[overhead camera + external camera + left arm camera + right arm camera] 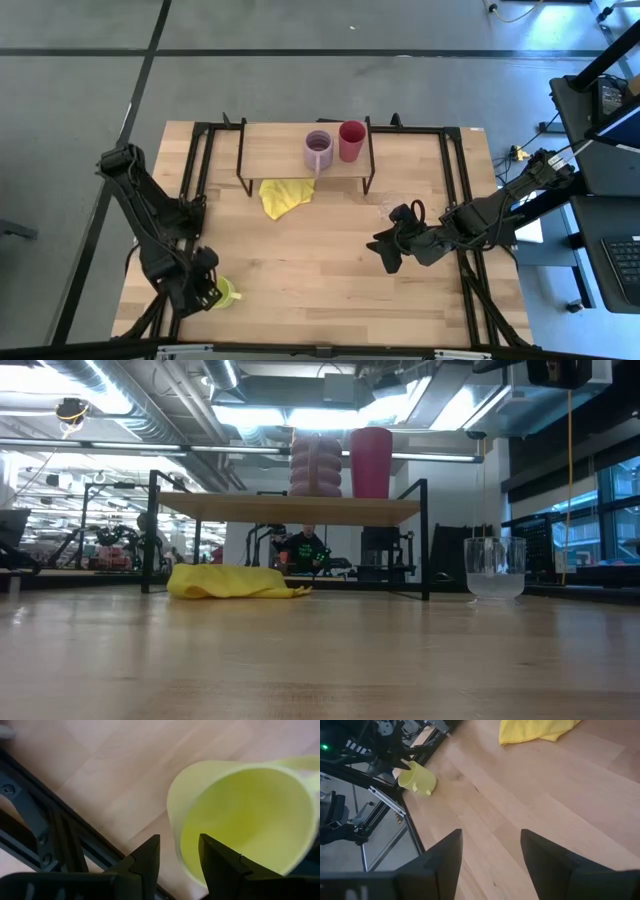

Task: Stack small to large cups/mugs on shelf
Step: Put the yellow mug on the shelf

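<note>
My left gripper should next grab its rim (181, 835) opposite the handle, to move the lime-yellow mug onto the shelf.
The lime-yellow mug (226, 292) stands on its base near the table's near left corner and also shows in the right wrist view (418, 779). My left gripper (179, 845) is open and slants down over the mug's rim (172, 820), one finger inside the mug and one outside, with a gap at the wall. The lilac mug (318, 150) and the red cup (352, 140) stand side by side on the shelf (275, 150). The clear glass (495, 568) stands on the table right of the shelf. My right gripper (491, 837) is open above bare table at mid right.
A crumpled yellow cloth (283, 195) lies on the table just in front of the shelf. Black frame rails (60, 835) run along the table's edges close to the lime-yellow mug. The shelf's left half (220, 507) is bare board.
</note>
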Controlling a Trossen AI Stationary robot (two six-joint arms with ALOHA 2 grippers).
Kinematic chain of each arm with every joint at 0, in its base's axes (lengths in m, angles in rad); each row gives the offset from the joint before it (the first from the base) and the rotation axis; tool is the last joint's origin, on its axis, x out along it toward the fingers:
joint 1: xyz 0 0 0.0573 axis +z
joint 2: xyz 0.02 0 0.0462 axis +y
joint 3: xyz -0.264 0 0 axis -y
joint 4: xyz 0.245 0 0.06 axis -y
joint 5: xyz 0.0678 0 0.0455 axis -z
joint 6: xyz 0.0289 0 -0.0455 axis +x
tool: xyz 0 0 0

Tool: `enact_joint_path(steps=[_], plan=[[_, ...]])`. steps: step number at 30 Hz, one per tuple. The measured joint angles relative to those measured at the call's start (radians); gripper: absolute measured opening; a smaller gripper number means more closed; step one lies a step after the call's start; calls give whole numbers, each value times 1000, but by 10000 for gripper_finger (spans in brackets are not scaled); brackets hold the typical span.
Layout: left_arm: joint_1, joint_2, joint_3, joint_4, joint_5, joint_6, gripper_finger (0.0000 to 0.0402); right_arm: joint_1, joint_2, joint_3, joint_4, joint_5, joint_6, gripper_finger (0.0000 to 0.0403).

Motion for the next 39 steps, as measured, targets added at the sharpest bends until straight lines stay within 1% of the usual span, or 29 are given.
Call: enact_joint_path(steps=[6,8,11,16,18,22,24,27,31,33,35,39], plan=[[0,40,0,7,15,-5,128,0,0,0,-1,0,0,203],[0,41,0,7,15,-4,122,0,0,0,-1,0,0,203],[0,39,0,8,12,15,94,0,0,0,-1,0,0,203],[16,39,0,3,-11,52,15,0,0,0,-1,0,0,203],[30,39,0,-4,-22,76,9,0,0,0,-1,0,0,203],[83,31,11,-31,-27,199,6,0,0,0,-1,0,1,203],[123,22,54,-110,-28,282,5,0,0,0,-1,0,4,203],[201,-5,166,-302,-57,435,4,0,0,0,-1,0,17,203],[340,-55,349,-560,-177,666,3,0,0,0,-1,0,23,203],[436,-89,419,-567,-229,844,2,0,0,0,0,1,25,203],[546,-121,470,-526,-243,1053,2,0,0,0,0,5,28,203],[804,-108,559,-574,-267,1411,2,0,0,0,4,37,67,203]])
